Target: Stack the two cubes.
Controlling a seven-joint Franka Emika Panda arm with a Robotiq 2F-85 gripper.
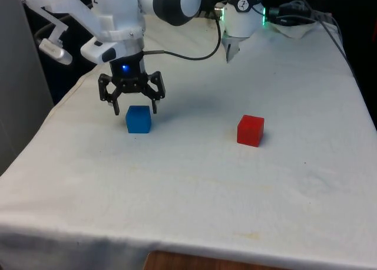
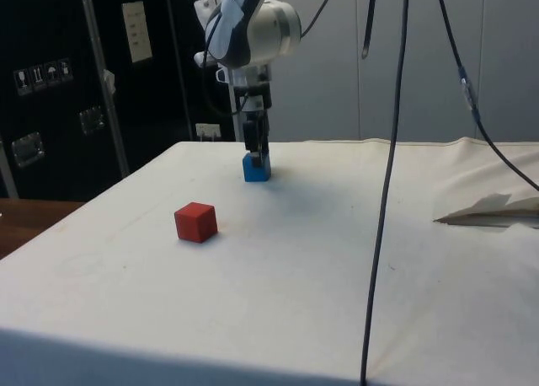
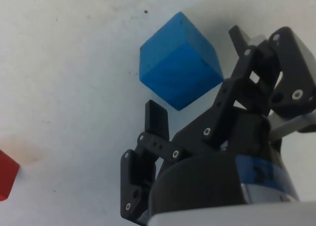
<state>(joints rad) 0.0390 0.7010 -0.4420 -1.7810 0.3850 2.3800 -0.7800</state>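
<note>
The blue cube point(image 1: 138, 119) has to be stacked on the red cube point(image 1: 250, 130), so the gripper should next grab the blue cube by two opposite sides.
A blue cube point(image 1: 138, 119) point(image 2: 256, 168) point(image 3: 178, 68) rests on the white cloth at the front view's left. My gripper point(image 1: 135, 109) point(image 2: 256, 157) point(image 3: 197, 73) hangs just above and slightly behind it, open, with its fingers spread wider than the cube and nothing between them. A red cube point(image 1: 250, 130) point(image 2: 195, 222) point(image 3: 7, 174) sits apart on the cloth at the front view's right, about a hand's width or more from the blue one.
Black cables point(image 2: 383, 192) hang down over the table near the side camera. Crumpled cloth and cable ends point(image 1: 300, 22) lie at the far corner by the robot's base. The table's left edge point(image 1: 53, 111) runs close to the gripper.
</note>
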